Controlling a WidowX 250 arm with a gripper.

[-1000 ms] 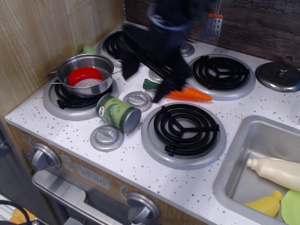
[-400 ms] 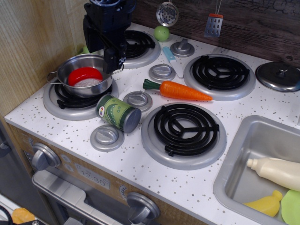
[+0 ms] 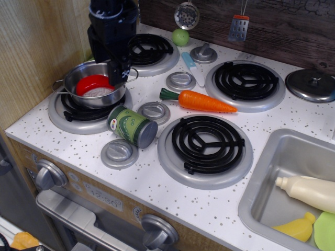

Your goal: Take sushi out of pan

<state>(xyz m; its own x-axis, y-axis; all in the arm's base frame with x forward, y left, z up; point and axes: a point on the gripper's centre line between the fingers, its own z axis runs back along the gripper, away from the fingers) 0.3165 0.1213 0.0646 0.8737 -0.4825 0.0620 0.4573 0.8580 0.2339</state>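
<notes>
The gripper grabs the sushi by its red top next. Then it takes the sushi out of the pan.
The pan, a small shiny steel pot with thin loop handles, stands on the front left burner. The sushi, red on top with white showing at its front, lies inside it. My black gripper hangs over the pan's back right rim, just right of the sushi. Its jaws stand apart and nothing is between them. One dark finger reaches down at the pan's right edge. The arm hides part of the pan's far rim.
A green can lies on its side in front of the pan. An orange carrot lies in the middle of the stove. Silver discs, black burners, a pot lid and a sink with a bottle and a yellow banana are to the right. A wooden wall stands on the left.
The gripper swung from above the carrot at the middle of the stove to the left, then came down a little over the pan's back right rim. The sushi and pan have not moved.
</notes>
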